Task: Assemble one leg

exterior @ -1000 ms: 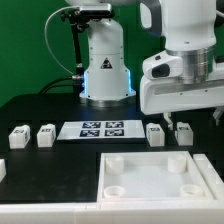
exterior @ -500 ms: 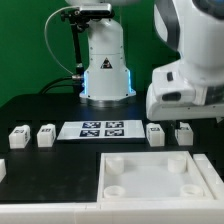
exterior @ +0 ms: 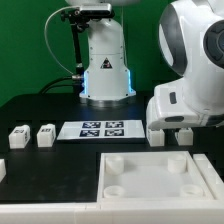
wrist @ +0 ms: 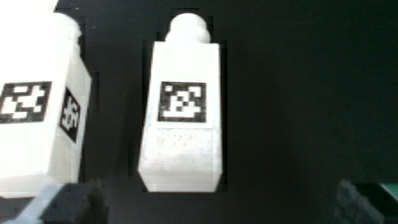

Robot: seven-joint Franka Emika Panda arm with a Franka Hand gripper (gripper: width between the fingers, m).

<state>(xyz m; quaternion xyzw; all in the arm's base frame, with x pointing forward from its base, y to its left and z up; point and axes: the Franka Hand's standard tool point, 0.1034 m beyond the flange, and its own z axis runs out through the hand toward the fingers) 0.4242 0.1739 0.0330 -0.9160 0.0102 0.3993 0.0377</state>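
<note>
I should next grip the white leg by its flat end [wrist: 182,174], so its rounded tip is free to enter the tray's corner socket.
Four small white legs with marker tags lie on the black table. Two are at the exterior view's left [exterior: 18,137] [exterior: 45,135] and two at its right [exterior: 155,135] [exterior: 184,136], under my hand. In the wrist view one leg [wrist: 185,110] lies lengthwise between my open fingertips [wrist: 54,205], with a second leg [wrist: 45,110] beside it. My gripper [wrist: 214,205] is open and empty, low over the right pair [exterior: 172,130]. It touches neither leg.
The large white tray-like part [exterior: 150,175] with round corner sockets lies at the front. The marker board [exterior: 100,129] lies in the middle. The robot base [exterior: 105,70] stands at the back.
The arm has come down and shifted toward the exterior view's right, and now covers more of the right pair of legs. No part has moved.
</note>
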